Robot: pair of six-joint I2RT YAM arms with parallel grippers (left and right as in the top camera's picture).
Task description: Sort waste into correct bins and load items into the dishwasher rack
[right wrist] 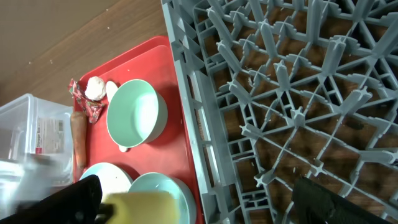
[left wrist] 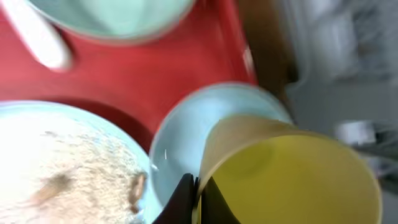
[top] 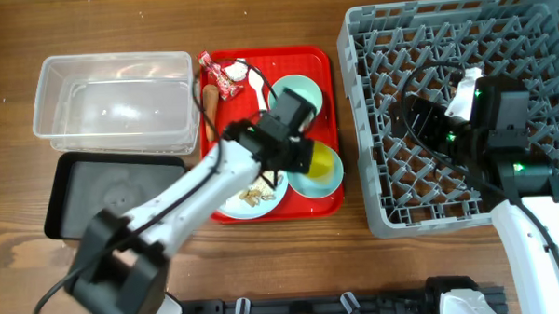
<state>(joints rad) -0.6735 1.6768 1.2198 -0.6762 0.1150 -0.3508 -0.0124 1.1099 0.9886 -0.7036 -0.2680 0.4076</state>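
Next, the right gripper grabs the yellow cup around its outer body (top: pixel 323 162) (right wrist: pixel 149 208), opposite the left gripper's pinch on the cup's rim, to load it opening down.
My left gripper (top: pixel 303 156) is shut on the rim of the small yellow cup (top: pixel 323 161), pinching its wall (left wrist: pixel 198 199), and holds it tilted over the light blue bowl (left wrist: pixel 180 137) on the red tray. The pale blue plate (top: pixel 253 200) with beige crumbs (left wrist: pixel 68 168) lies beside it. The mint-green bowl (top: pixel 300 89), white spoon (top: pixel 257 88), red-and-white wrapper (top: pixel 225 81), tissue wad (right wrist: pixel 94 87) and carrot piece (top: pixel 208 102) lie at the tray's far end. My right gripper (top: pixel 426 124) is open and empty above the grey dishwasher rack (top: pixel 536 36), its fingers spread wide (right wrist: pixel 205 202).
The clear tub (top: pixel 114 102) stands at the far left, with the black tray (top: pixel 76 197) in front of it. The red serving tray (top: pixel 328 71) lies between the bins and the rack. The rack's near-left wall (right wrist: pixel 193 124) stands close to the tray.
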